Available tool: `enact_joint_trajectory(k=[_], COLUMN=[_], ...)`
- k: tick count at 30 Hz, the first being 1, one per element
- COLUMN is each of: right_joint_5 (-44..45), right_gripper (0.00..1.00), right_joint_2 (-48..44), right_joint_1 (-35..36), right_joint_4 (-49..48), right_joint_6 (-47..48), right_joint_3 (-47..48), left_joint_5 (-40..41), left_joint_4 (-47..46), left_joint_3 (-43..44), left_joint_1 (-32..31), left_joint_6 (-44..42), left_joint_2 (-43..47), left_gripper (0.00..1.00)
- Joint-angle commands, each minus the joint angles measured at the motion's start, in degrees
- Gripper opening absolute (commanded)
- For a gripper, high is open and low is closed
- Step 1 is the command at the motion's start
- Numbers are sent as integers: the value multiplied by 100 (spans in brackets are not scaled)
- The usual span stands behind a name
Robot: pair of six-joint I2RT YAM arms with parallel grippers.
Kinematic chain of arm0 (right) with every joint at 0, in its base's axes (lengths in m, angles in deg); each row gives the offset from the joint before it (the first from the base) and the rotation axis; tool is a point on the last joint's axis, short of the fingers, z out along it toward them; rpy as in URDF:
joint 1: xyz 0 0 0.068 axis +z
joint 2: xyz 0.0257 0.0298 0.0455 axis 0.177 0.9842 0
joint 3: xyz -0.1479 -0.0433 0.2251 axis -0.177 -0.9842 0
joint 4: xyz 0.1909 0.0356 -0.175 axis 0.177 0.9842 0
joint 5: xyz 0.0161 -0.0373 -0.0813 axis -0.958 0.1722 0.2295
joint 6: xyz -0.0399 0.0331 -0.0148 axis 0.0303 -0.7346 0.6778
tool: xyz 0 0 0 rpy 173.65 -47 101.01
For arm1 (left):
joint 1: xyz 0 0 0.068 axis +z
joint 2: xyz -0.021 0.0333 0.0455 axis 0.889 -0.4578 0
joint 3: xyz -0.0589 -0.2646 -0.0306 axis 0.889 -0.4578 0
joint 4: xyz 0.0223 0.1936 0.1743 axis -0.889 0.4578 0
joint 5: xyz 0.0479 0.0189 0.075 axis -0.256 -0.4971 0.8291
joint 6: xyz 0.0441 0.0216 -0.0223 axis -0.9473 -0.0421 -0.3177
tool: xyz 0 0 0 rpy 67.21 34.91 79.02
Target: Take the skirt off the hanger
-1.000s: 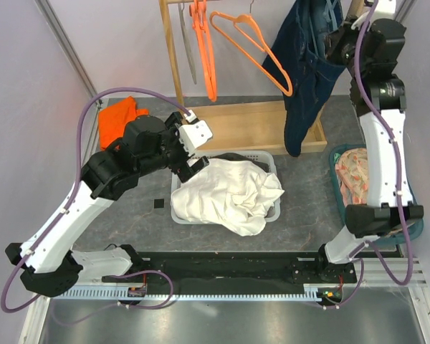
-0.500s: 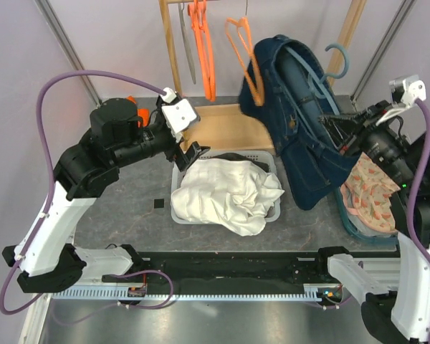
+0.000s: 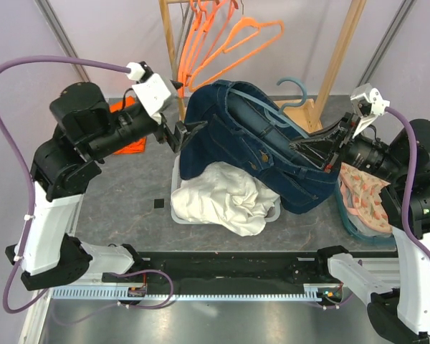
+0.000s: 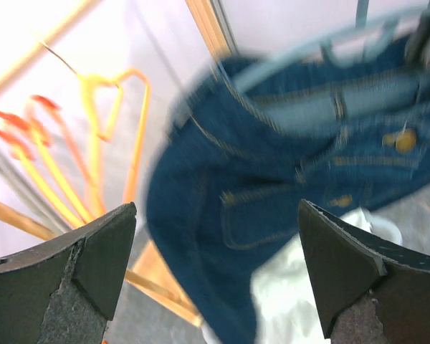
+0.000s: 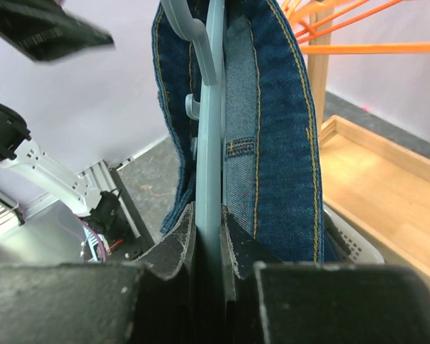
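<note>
My left gripper is going to grab the skirt's edge across from my right gripper next, so that the hanger can be pulled out.
A dark blue denim skirt (image 3: 251, 147) hangs on a light blue hanger (image 3: 290, 89), held level over the basket. My right gripper (image 3: 317, 149) is shut on the hanger's bar (image 5: 213, 179), with the skirt's waistband (image 5: 279, 143) beside the fingers. My left gripper (image 3: 188, 129) is open and empty, right at the skirt's left edge. The left wrist view shows the blurred skirt (image 4: 272, 186) between and beyond its two open fingers (image 4: 86, 265).
A white basket (image 3: 269, 215) with white cloth (image 3: 226, 197) sits under the skirt. Orange hangers (image 3: 222, 36) hang on the wooden rack (image 3: 170, 50) behind. A teal tub with pink patterned cloth (image 3: 365, 204) is at right. Orange cloth (image 3: 129, 143) lies at left.
The right arm swung the skirt and hanger toward the front and leftward over the basket. The left arm rose and moved its open gripper to the skirt's left edge.
</note>
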Motion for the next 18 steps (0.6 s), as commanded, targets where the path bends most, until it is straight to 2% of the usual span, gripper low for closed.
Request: enact_joint_trajectory(k=[1, 6, 11, 18], right_joint_5=[-346, -338, -276, -145], right_gripper=[0, 0, 0, 0], right_joint_2=[-59, -6, 11, 90], right_joint_1=[142, 274, 389, 529], right_joint_4=[-659, -554, -475, -387], right_joint_6=[137, 251, 356, 427], right_joint_3=[-18, 0, 9, 17], left_joint_5=[-48, -486, -610, -1190], left_joint_4=[-458, -906, -995, -986], left_joint_3=[311, 600, 794, 671], left_joint_1=[129, 568, 604, 604], left_joint_6=[217, 1105, 1378, 1528], left_joint_2=[-191, -578, -965, -965], left_gripper=[100, 100, 100, 100])
